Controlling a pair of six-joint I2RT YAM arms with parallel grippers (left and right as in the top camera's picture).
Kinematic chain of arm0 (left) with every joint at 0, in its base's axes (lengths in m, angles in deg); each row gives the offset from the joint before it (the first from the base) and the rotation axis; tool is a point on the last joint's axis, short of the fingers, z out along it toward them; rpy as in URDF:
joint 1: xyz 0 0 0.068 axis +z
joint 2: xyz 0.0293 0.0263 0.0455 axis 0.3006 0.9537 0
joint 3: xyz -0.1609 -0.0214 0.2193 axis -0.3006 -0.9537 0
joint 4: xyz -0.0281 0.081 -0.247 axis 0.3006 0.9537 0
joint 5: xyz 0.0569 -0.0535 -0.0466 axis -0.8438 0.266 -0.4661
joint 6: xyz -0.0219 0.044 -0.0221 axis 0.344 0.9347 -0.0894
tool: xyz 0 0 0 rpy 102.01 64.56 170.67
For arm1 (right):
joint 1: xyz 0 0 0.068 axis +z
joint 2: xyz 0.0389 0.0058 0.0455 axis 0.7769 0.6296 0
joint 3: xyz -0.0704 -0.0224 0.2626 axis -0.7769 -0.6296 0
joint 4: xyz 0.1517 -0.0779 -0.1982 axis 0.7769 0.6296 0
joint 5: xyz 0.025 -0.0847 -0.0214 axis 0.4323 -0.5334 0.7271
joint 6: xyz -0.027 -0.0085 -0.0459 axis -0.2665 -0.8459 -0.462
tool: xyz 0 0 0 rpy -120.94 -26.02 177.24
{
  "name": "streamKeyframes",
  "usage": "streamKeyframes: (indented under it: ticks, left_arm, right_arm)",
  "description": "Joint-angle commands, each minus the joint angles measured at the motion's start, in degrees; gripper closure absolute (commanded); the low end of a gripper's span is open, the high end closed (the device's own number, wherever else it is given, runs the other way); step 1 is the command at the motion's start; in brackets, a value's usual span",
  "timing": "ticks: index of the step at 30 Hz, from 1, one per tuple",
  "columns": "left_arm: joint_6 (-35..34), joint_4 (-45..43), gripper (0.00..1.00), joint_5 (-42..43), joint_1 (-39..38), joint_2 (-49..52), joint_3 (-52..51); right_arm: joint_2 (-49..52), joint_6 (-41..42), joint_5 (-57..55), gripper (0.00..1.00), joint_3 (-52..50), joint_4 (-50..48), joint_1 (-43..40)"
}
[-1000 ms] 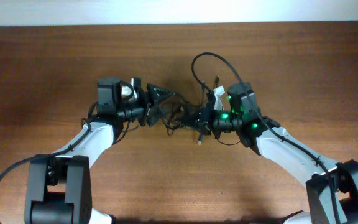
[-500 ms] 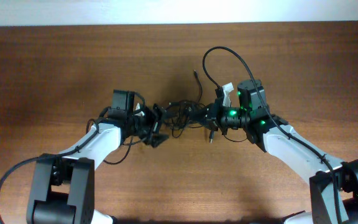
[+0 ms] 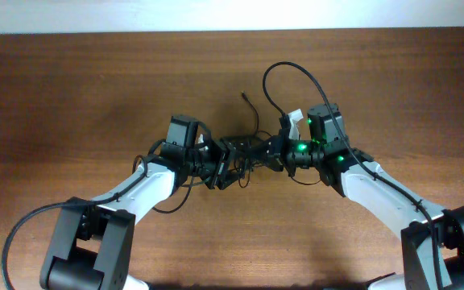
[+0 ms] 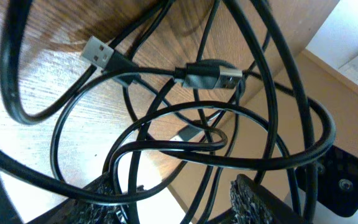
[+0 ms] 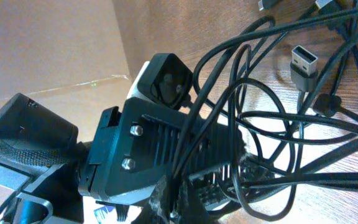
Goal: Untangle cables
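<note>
The left gripper takes hold of a piece of cable on the clump's side [image 3: 231, 163] [image 4: 194, 200] opposite my right gripper next. Then I untangle that cable.
The cables [image 3: 250, 150] are one black tangled clump at mid table, between my two grippers. A plug end [image 3: 244, 97] sticks out behind. My left gripper [image 3: 227, 166] is open at the clump's left side. In the left wrist view its fingers [image 4: 179, 205] stand apart with several strands [image 4: 185, 149] passing between them, and USB plugs [image 4: 98, 53] lie on the wood. My right gripper [image 3: 274, 158] is at the clump's right side, and its fingers [image 5: 174, 200] are shut on cable strands [image 5: 272, 124].
The brown wooden table [image 3: 71, 89] reaches to a white wall strip at the back. The left arm's wrist body [image 5: 148, 143] fills the right wrist view right behind the cables. The thicker arm cables hang by each arm's base.
My left gripper has moved right, in against the clump. My right gripper shifted a little right and back with the cables a second ago and has since held still.
</note>
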State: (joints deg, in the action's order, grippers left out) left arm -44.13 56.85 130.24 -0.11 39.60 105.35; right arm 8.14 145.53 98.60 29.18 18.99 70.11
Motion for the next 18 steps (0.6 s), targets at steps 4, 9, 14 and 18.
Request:
streamKeyframes:
  ticks: [4, 9, 14, 18]
  left_arm:
    - [2.7, 5.7, 0.46, 2.0, 3.1, -0.7, 0.2]
    - [2.7, 5.7, 1.0, -1.7, 5.0, -0.7, 0.2]
    - [8.9, 5.1, 1.0, -4.9, 7.1, -0.7, 0.2]
    - [8.9, -4.7, 1.0, 3.3, 12.7, -0.7, 0.2]
  right_arm:
    - [0.3, -1.0, 0.1, 0.96, 0.1, 0.2, -0.3]
    - [0.3, -1.0, -0.1, 0.96, 0.1, 0.2, -0.3]
    - [0.3, -4.7, -0.2, 0.96, 0.1, 2.7, -0.3]
    - [0.3, -11.1, -16.1, 0.96, 0.1, 18.9, -0.4]
